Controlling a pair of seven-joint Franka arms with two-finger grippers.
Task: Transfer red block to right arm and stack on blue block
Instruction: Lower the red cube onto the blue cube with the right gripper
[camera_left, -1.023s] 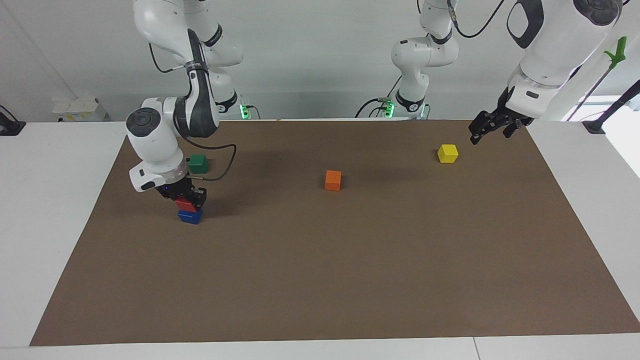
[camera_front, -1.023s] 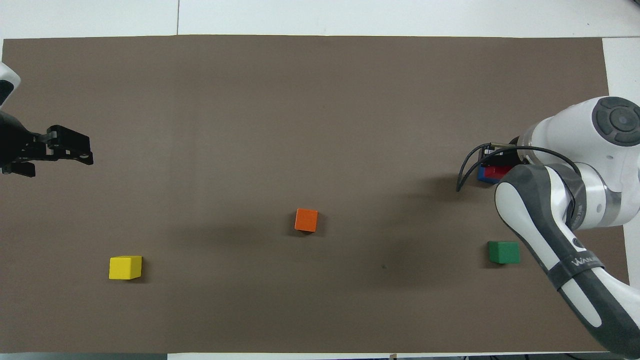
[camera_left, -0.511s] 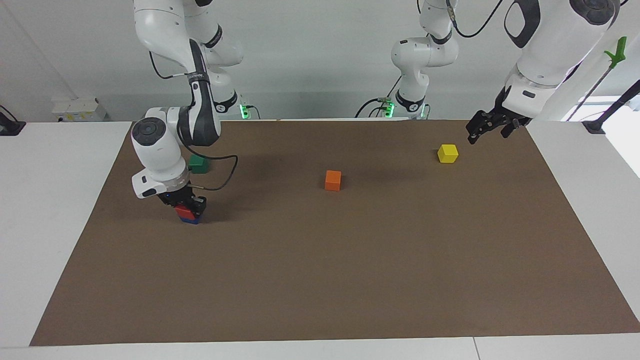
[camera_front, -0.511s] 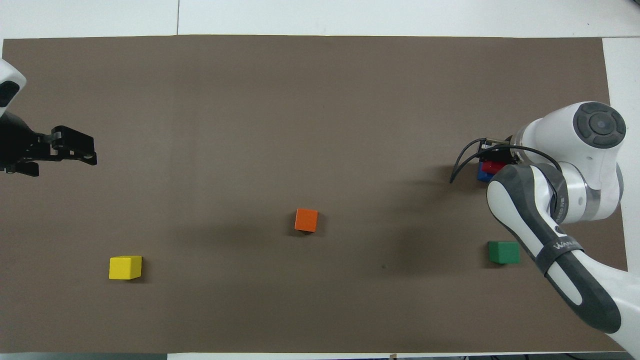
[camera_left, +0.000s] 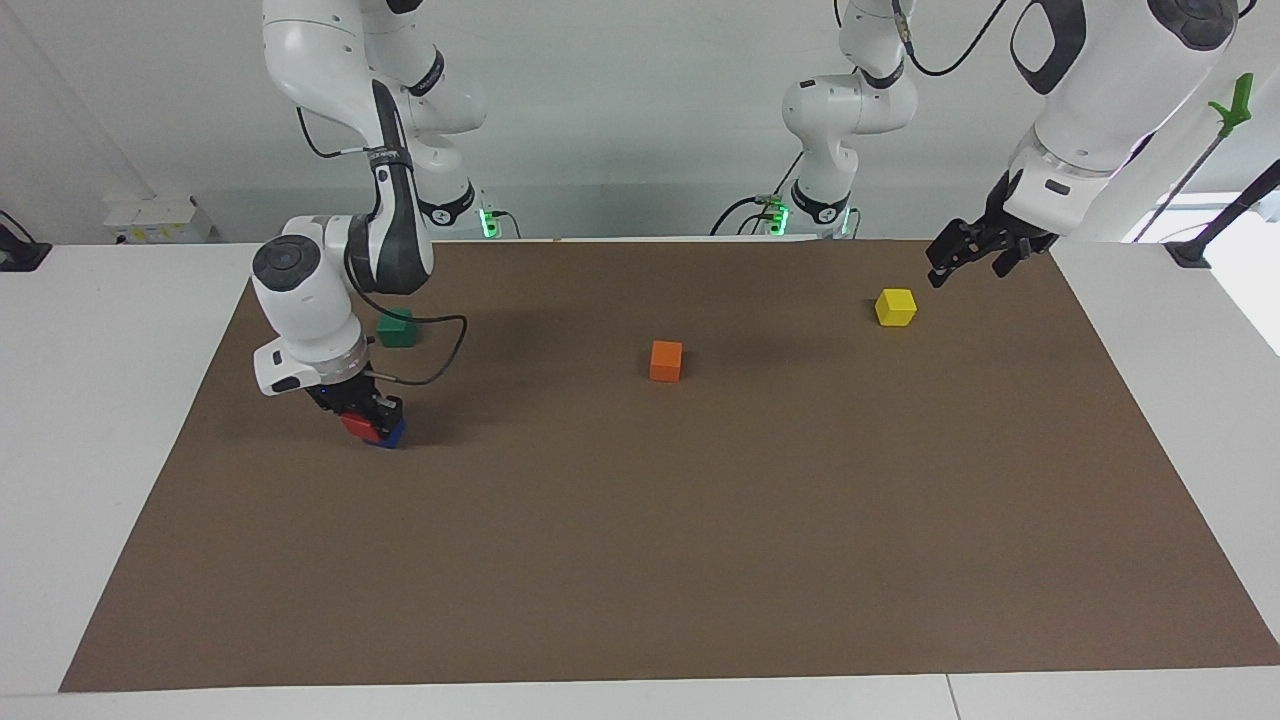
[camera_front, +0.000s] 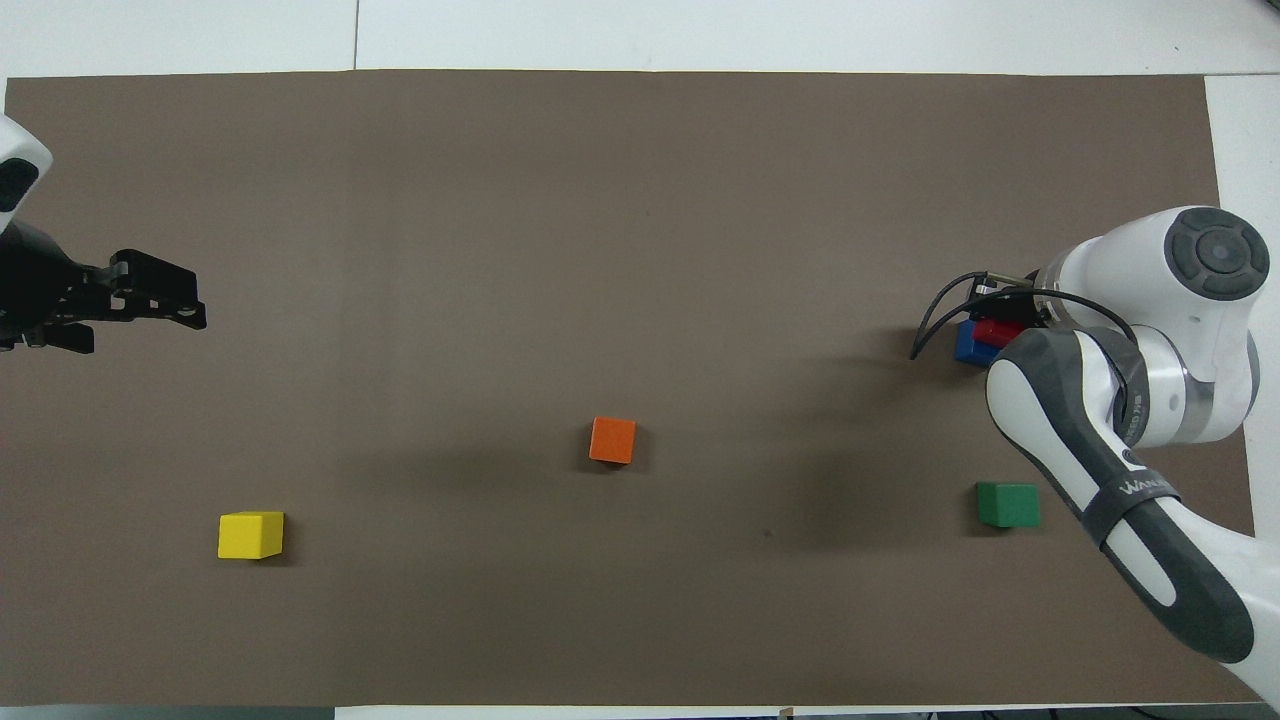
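Note:
The red block's lower edge (camera_front: 994, 335) sits on the blue block (camera_front: 965, 347) and the red block would stay standing, so the robot's right gripper should open.
My right gripper (camera_left: 364, 417) is shut on the red block (camera_left: 354, 425), low over the brown mat (camera_left: 700, 550) at the right arm's end of the table. The red block sits against the top of the blue block (camera_left: 396, 434), shifted a little off it, so a blue edge shows beside it. From overhead, the red block (camera_front: 996, 331) and a strip of the blue block (camera_front: 965, 347) peek out from under the right wrist. My left gripper (camera_left: 946, 264) hangs open and empty in the air near the yellow cube, at the left arm's end.
A green cube (camera_left: 397, 328) lies nearer to the robots than the stack, beside the right arm's cable. An orange cube (camera_left: 666, 360) sits mid-mat and a yellow cube (camera_left: 895, 307) toward the left arm's end. White table surrounds the mat.
My right gripper has lowered the red block down onto the blue block and drifted slightly toward the right arm's end. The left gripper has barely shifted.

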